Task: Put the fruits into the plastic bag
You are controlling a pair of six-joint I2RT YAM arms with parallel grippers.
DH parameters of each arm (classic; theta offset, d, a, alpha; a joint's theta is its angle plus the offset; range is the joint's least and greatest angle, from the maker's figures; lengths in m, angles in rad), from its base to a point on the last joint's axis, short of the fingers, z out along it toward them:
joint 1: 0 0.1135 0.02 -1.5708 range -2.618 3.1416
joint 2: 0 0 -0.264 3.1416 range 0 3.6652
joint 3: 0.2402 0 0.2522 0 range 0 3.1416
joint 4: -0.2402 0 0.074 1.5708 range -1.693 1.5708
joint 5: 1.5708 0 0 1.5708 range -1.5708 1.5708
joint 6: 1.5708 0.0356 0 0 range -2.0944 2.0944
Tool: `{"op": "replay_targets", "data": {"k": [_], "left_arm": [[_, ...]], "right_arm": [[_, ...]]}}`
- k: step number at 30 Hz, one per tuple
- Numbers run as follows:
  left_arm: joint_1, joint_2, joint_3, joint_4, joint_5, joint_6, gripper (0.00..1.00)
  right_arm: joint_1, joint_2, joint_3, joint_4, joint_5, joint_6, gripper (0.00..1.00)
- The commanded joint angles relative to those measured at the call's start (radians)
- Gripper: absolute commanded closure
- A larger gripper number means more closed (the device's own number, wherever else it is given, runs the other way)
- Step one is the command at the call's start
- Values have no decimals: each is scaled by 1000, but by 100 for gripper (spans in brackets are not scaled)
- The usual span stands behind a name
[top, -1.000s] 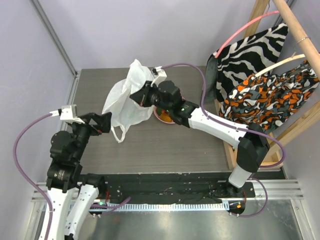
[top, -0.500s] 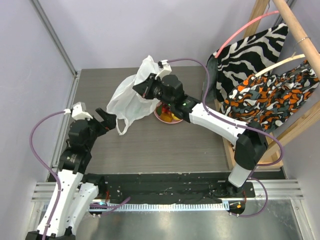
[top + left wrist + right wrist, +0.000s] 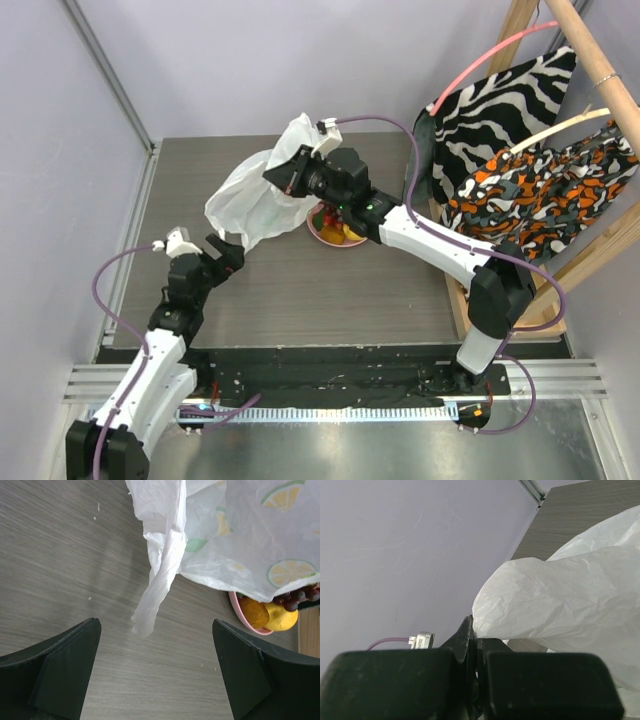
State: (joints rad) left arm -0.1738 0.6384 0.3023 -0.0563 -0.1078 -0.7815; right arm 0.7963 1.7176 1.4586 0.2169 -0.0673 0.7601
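Observation:
The robot's left hand next needs to hold the bag's opening open for the fruits, so it needs to grab the plastic bag by its twisted handle loop (image 3: 229,229) (image 3: 159,577).
My right gripper (image 3: 286,172) is shut on the top of the plastic bag (image 3: 255,200), holding it up off the table; in the right wrist view the jaws (image 3: 476,636) pinch the crinkled white plastic (image 3: 560,605). The bag's twisted handle loop (image 3: 159,577) dangles just ahead of my left gripper (image 3: 155,630), which is open and touches nothing. From above, the left gripper (image 3: 228,252) sits below the bag's lower left corner. The fruits (image 3: 338,230) lie on a pink plate, partly under the bag: an orange one (image 3: 255,612), a lemon (image 3: 283,618), dark grapes (image 3: 300,595).
The pink plate (image 3: 330,243) stands on the grey wood table just right of the bag, under the right arm. A wooden rack (image 3: 585,50) at the right carries a zebra-striped cloth (image 3: 500,95) and an orange patterned cloth (image 3: 545,190). Walls close in the left and back.
The right gripper has lifted the bag higher and a little back. The left arm has swung down toward the table, its open gripper staying by the handle loop.

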Motion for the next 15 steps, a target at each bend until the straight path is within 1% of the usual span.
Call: {"op": "replay_targets", "data": {"k": [1,2,3,4,5,8,10,15], "left_arm": [[5,75,-6,206,-44,14,0],[7,89,-9,225,-47,17,0],[7,98,-11,269,-50,21,5],[7,107,-18,294,-55,24,7],[7,128,-20,311,-64,24,15],[7,162,-15,329,-110,18,29],[7,187,-12,332,-128,13,31],[7,271,-12,354,-124,7,33]], "right_arm": [[-3,-4,-4,68,-40,18,99],[-5,-4,-4,70,-43,16,99],[-3,-4,-4,72,-45,19,99],[-5,-3,-6,73,-49,18,99],[-5,-3,-6,75,-49,19,99],[-6,-1,-7,72,-55,21,99],[-8,-1,-7,72,-58,21,99],[-9,-3,-4,76,-69,27,99]]}}
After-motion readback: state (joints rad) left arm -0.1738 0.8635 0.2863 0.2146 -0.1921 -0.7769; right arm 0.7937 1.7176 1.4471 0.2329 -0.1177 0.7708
